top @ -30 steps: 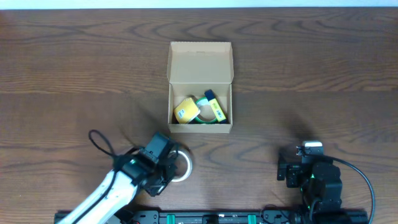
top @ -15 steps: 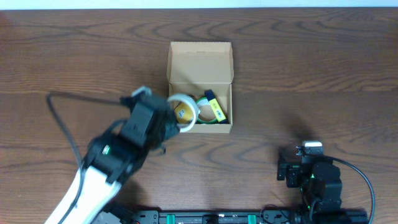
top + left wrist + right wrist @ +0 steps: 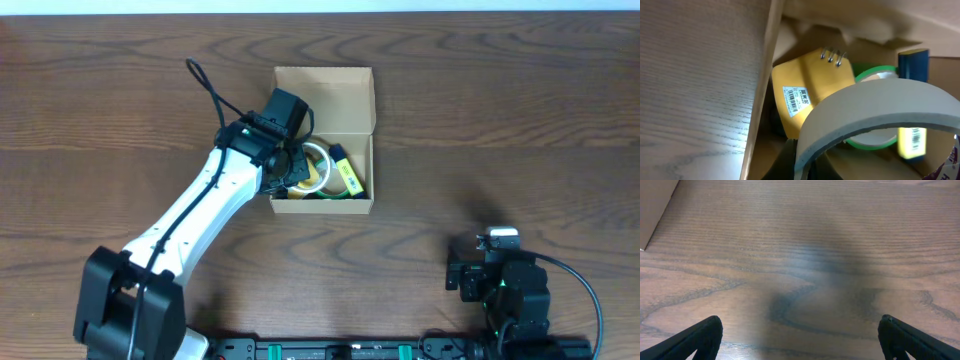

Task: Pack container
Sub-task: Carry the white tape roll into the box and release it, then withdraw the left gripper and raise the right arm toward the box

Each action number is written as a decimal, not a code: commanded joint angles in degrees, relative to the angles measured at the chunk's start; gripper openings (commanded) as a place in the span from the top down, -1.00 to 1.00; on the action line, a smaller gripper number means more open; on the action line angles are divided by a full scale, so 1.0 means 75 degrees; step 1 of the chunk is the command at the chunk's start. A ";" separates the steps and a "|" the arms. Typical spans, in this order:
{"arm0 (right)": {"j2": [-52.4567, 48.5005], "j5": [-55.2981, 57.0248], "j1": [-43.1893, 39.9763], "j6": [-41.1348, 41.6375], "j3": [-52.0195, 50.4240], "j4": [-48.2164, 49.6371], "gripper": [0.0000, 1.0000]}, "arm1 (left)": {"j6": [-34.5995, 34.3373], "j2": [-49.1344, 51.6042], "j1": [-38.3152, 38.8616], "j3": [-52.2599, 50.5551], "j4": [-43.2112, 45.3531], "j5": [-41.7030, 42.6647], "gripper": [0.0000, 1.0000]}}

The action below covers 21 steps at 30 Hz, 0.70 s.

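My left gripper holds the white tape roll's whole ring (image 3: 330, 168) within the container's sides, over the yellow pad (image 3: 311, 176), so it should let go of the roll now.
The brown cardboard container (image 3: 322, 88) stands open at the table's middle back, its flap lid raised at the far side. My left gripper (image 3: 297, 168) is over its left part, shut on a white tape roll (image 3: 318, 166). In the left wrist view the white roll (image 3: 880, 107) is pinched between the fingers (image 3: 805, 160) above the box's contents: a yellow pad (image 3: 807, 90), a green tape roll (image 3: 875, 142) and a blue-and-yellow item (image 3: 913, 65). My right gripper (image 3: 470, 275) is open and empty over bare table at the front right; it also shows in the right wrist view (image 3: 800, 335).
The box's left wall (image 3: 762, 95) runs close beside my left fingers. A corner of the box (image 3: 655, 210) shows at the far left of the right wrist view. A black rail (image 3: 330, 350) runs along the table's front edge.
My left arm has lifted the white tape roll from the front of the table and carried it back and right over the box. The right arm has not moved.
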<state>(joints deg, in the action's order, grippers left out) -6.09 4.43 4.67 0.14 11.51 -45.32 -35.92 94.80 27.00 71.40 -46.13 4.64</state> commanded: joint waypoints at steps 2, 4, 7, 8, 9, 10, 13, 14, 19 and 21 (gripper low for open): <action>0.0052 -0.0023 -0.0076 -0.0085 -0.0009 0.0003 -0.99 | 0.0207 0.0122 -0.0050 0.0204 0.0015 0.0032 0.85; 0.0052 -0.0023 -0.0076 -0.0085 -0.0009 0.0003 -0.99 | 0.0224 0.0122 -0.0050 0.0204 0.0070 -0.0085 0.46; 0.0052 -0.0026 -0.0076 -0.0085 -0.0009 0.0003 -0.98 | 0.0224 0.0131 -0.0050 0.0204 0.0093 -0.0204 -0.19; 0.0052 -0.0026 -0.0076 -0.0085 -0.0009 0.0003 -0.99 | 0.0224 0.0131 -0.0050 0.0204 0.0093 -0.0259 -0.32; 0.0052 -0.0023 -0.0076 -0.0085 -0.0009 0.0003 -0.99 | 0.0224 0.0131 -0.0050 0.0204 0.0093 -0.0280 -0.50; 0.0052 -0.0023 -0.0076 -0.0085 -0.0009 0.0003 -0.99 | 0.0224 0.0131 -0.0050 0.0204 0.0090 -0.0274 -0.72; 0.0052 -0.0023 -0.0076 -0.0085 -0.0009 0.0003 -0.99 | 0.0224 0.0131 -0.0050 0.0204 0.0096 -0.0245 -0.91; 0.0052 -0.0023 -0.0076 -0.0085 -0.0009 0.0003 -0.99 | 0.0227 0.0128 -0.0050 0.0204 0.0119 -0.0219 -0.91; 0.0052 -0.0023 -0.0076 -0.0085 -0.0009 0.0003 -0.98 | 0.0545 0.0128 -0.0050 0.0286 0.0560 0.0300 -0.91; 0.0052 -0.0023 -0.0076 -0.0085 -0.0009 0.0003 -0.98 | 0.0571 0.0128 -0.0050 0.0533 0.0527 0.0495 -0.91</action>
<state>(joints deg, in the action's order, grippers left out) -6.09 4.43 4.67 0.14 11.51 -45.32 -32.99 95.48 27.00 72.36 -42.02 6.13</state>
